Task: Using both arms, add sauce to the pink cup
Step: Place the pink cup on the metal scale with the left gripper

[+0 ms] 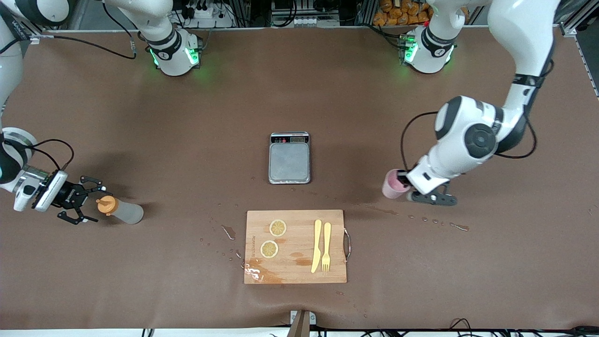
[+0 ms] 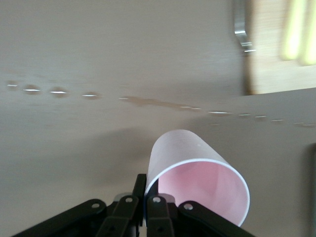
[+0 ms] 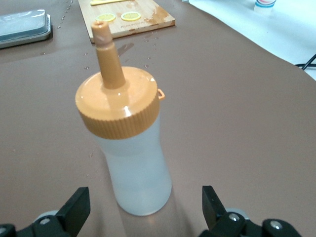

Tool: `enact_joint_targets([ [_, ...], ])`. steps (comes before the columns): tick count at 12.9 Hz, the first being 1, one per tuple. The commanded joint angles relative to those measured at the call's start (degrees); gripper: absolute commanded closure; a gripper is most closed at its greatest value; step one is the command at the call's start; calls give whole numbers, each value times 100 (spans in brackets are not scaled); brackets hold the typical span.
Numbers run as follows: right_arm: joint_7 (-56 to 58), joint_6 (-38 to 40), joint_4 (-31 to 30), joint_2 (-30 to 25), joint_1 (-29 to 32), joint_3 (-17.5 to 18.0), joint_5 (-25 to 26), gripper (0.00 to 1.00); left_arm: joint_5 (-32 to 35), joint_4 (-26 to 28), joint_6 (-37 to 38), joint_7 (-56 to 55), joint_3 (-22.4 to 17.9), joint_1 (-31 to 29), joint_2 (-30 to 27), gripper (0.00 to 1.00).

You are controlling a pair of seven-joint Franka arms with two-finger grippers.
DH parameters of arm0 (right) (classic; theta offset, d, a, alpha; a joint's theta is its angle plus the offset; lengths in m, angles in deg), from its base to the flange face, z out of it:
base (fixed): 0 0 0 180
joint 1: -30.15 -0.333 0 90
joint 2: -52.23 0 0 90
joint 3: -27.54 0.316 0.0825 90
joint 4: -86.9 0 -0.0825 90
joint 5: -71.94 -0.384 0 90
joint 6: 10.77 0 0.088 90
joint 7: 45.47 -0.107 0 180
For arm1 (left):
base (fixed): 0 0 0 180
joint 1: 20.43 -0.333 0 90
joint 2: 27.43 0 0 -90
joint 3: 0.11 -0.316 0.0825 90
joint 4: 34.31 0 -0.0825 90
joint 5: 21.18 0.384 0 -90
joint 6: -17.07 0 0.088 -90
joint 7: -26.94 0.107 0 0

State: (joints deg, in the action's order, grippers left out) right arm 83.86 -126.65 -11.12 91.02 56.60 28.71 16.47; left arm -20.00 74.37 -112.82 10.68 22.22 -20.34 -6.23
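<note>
My right gripper grabs the bottle by its translucent body (image 1: 130,212) next, so the sauce bottle's orange nozzle cap (image 1: 107,205) stays free to pour sauce.
The sauce bottle (image 1: 122,210) (image 3: 133,163), translucent with an orange nozzle cap, stands upright near the right arm's end of the table. My right gripper (image 1: 96,204) (image 3: 143,212) is low beside it and open, the bottle's lower part still ahead of the fingertips. The pink cup (image 1: 392,185) (image 2: 197,182) is toward the left arm's end of the table. My left gripper (image 1: 405,186) (image 2: 144,197) is shut on the cup's rim, one finger inside and one outside. Whether the cup rests on the table I cannot tell.
A digital scale (image 1: 289,159) sits mid-table. Nearer the front camera lies a wooden cutting board (image 1: 299,224) with two lemon slices (image 1: 278,228), a yellow knife (image 1: 317,245) and a fork (image 1: 326,245). Liquid drops dot the brown mat around the board and near the cup.
</note>
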Motion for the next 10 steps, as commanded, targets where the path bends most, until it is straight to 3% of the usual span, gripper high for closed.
enact_joint_targets([
  [1, 364, -67, -59, 128, -60, 24, -480, 0, -29, -687, 270, -1243, 8, 797, 357, 100],
  [3, 601, -75, -59, 216, -183, 16, -745, 0, -21, -1337, 447, -2122, 8, 1377, 770, 100],
  [8, 611, -23, -60, 278, -263, 16, -746, 0, 15, -2384, 456, -3838, -62, 2627, 1675, 100],
  [10, 585, -14, -59, 269, -263, 16, -746, 77, 15, -2641, 456, -4287, -307, 3074, 1896, 100],
])
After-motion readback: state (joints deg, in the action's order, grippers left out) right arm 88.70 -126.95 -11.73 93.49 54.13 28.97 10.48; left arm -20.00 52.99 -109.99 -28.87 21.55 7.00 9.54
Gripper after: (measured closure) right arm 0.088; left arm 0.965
